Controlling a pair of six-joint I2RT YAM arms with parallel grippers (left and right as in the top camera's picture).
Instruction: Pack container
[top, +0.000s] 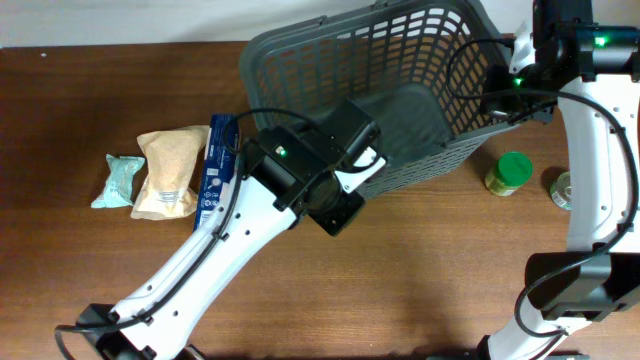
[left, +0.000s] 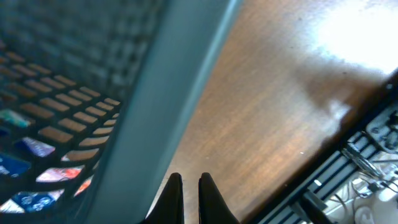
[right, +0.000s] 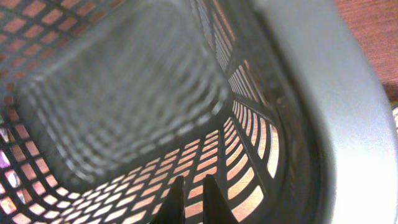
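Note:
My right gripper will come up empty and leave the container (top: 420, 100) (right: 118, 93) behind if I lift it now, because its fingers show only lattice beyond them.
The container (top: 420, 100), a large dark grey slotted basket, sits tilted at the back of the table. In the left wrist view its smooth rim (left: 168, 93) runs diagonally just left of my left gripper (left: 189, 198). That gripper's fingers are close together with nothing between them, above bare wood. My right gripper (right: 191, 200) is shut and empty inside the container (right: 118, 93), just over its lattice wall. In the overhead view the left wrist (top: 320, 165) is at the basket's front rim and the right wrist (top: 520, 65) is at its right rim.
A mint packet (top: 118, 182), a tan pouch (top: 168, 172) and a blue packet (top: 216, 170) lie left of the basket. A green-lidded jar (top: 510, 173) and a small metal can (top: 560, 190) stand on the right. Coloured packets show through the lattice (left: 37, 174).

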